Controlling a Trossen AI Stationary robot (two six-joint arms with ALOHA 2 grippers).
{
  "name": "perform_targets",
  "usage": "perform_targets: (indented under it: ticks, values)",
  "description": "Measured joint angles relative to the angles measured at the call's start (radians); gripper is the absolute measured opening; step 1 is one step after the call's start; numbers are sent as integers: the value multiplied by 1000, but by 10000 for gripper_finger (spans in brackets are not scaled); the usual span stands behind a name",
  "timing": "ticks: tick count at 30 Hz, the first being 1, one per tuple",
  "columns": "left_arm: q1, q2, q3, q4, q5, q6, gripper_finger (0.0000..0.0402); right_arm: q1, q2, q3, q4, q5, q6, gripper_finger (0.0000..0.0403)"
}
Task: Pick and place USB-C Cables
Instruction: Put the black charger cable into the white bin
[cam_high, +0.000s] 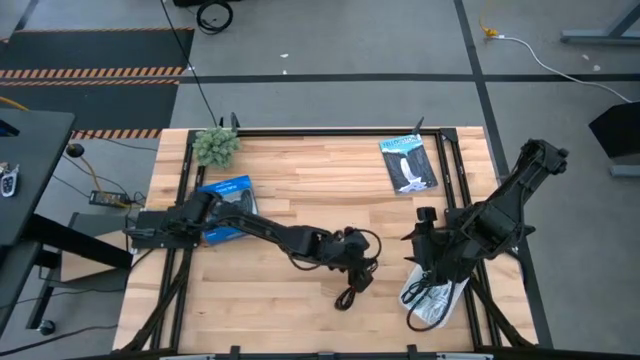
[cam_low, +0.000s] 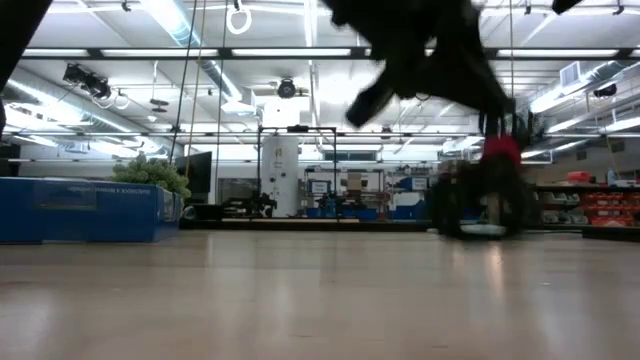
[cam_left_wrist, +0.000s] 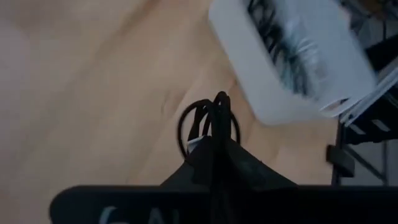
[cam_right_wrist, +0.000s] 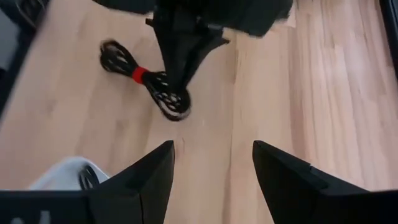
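Observation:
The black bundle needs to go with the other cables in the white tray (cam_right_wrist: 61, 177), so my right gripper should grab the bundle by its red band (cam_right_wrist: 139, 74) next.
My left gripper (cam_high: 352, 252) (cam_left_wrist: 219, 134) is over the table's middle, shut on the tied black bundle. The black bundle with the red band (cam_right_wrist: 146, 78) (cam_high: 353, 291) hangs above the wood in its grip. My right gripper (cam_high: 420, 250) (cam_right_wrist: 211, 155) hovers open to the right, above bare wood beside the white tray (cam_high: 440, 305) (cam_left_wrist: 292, 62) (cam_right_wrist: 62, 171). The tray holds dark and pale coils, blurred. I cannot make out the white cable or the silver-grey bundle. My left gripper pinches the black bundle between its two shut fingers at one side of the coil (cam_left_wrist: 216, 112). The fingers (cam_right_wrist: 180, 56) come from above, pointing down. The rest of the bundle sticks out past the fingertips, and it hangs clear of the table.
A blue box (cam_high: 225, 205) (cam_low: 80, 210) lies under the left arm near the table's left side. A green plant (cam_high: 216, 145) stands at the far left corner, and a flat dark packet (cam_high: 408, 163) lies far right. Dark rails (cam_high: 455, 170) run along the table's sides.

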Motion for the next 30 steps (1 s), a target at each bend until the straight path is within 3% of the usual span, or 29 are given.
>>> perform_targets:
  ticks: [8,12,21,30]
  values:
    - [12,-176,0,16,-230,215,25,-59,-91,100,15,-22,1,224]
    - [32,-250,0,124,-310,352,25,-110,-139,138,51,-25,-8,224]
    - [63,-305,1,477,-325,642,26,-211,-152,152,90,-55,-55,226]
    - [62,-305,1,553,-321,680,26,-290,-148,152,296,-76,-209,233]
